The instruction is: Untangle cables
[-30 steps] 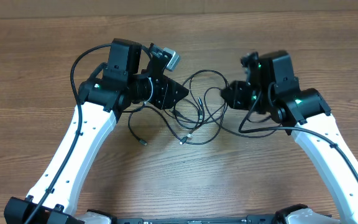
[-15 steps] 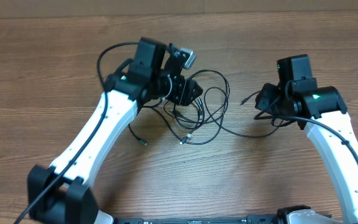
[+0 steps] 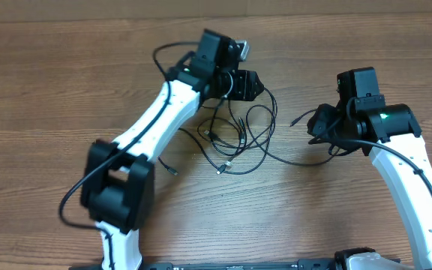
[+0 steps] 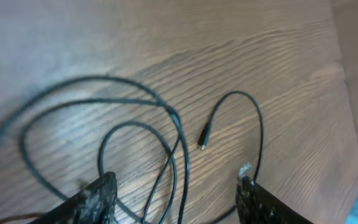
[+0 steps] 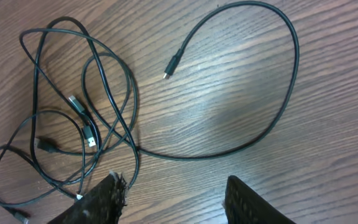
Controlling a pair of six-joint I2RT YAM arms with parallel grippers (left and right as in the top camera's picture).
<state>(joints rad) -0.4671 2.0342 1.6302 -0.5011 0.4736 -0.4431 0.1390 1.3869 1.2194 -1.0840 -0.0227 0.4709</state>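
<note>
My left gripper grabs the cable by its loop at the tangle's far edge next, to draw that cable out and untangle it.
The cables (image 3: 235, 139) lie in a loose black tangle on the wooden table, with small plug ends showing. One strand (image 3: 295, 159) runs out to the right and curls back to a free plug (image 3: 292, 121). My left gripper (image 3: 255, 84) hovers at the tangle's far edge. Seen from the left wrist, that gripper (image 4: 176, 199) is open, and cable loops (image 4: 166, 134) lie on the wood below its gap. My right gripper (image 3: 315, 124) is right of the tangle. The right wrist view shows it (image 5: 176, 199) open over bare wood, empty, near the long strand (image 5: 278, 106).
Thicker black cords (image 3: 167, 52) run along both robot arms. The left arm (image 3: 148, 127) stretches diagonally across the table's left half. A pale strip (image 3: 88, 9) borders the table's far edge. A loose plug (image 3: 172, 171) lies left of the tangle.
My left arm swung up and to the right, to the far edge of the tangle. My right arm drew right, away from the tangle, then held still. Both jaws opened wider.
</note>
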